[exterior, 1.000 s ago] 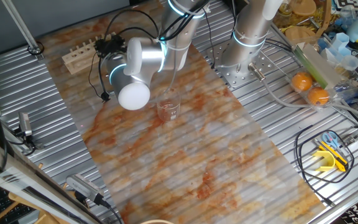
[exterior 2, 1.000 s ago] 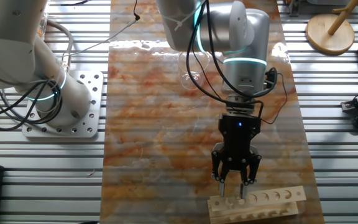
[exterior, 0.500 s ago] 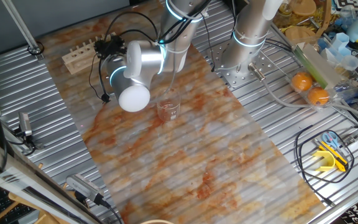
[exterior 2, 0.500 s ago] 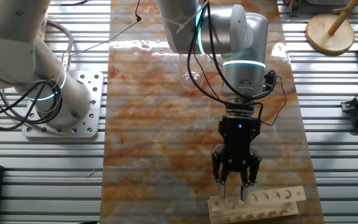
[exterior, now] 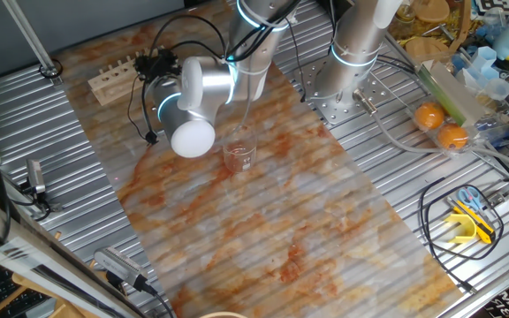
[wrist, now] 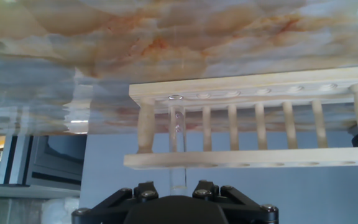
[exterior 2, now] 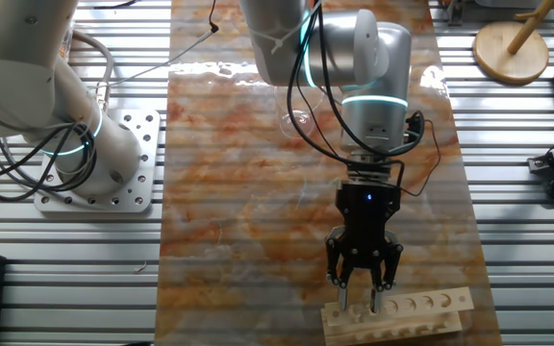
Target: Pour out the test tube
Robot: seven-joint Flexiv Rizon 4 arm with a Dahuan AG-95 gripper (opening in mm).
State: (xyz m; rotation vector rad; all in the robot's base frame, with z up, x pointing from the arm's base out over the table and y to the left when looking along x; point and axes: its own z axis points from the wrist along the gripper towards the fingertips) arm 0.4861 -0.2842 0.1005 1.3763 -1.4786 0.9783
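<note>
The slim clear glass tube has an open end. My gripper should reach the tube and grab its upper part near that end to pour it out.
The test tube (wrist: 178, 134) is a slim clear tube standing upright in the end hole of the pale wooden rack (wrist: 260, 93). In the hand view its open end reaches almost to my gripper's base. In the other fixed view my gripper (exterior 2: 357, 306) points at the rack (exterior 2: 421, 308), with its two fingers spread apart on either side of that end hole. The fingers are not closed on the tube. The clear glass beaker (exterior: 239, 152) stands on the marbled mat beside my arm; it also shows in the other fixed view (exterior 2: 294, 122).
My own arm's base (exterior 2: 94, 154) is bolted to the slatted table beside the mat. Oranges (exterior: 440, 124), plastic containers and toys crowd the far corner. Scissors and a yellow tool (exterior: 471, 216) lie on a wire loop. A wooden stand (exterior 2: 513, 48) sits near one corner.
My arm and gripper have drifted very slightly toward the rack. The fingers stay spread, and the tube stays in its hole.
</note>
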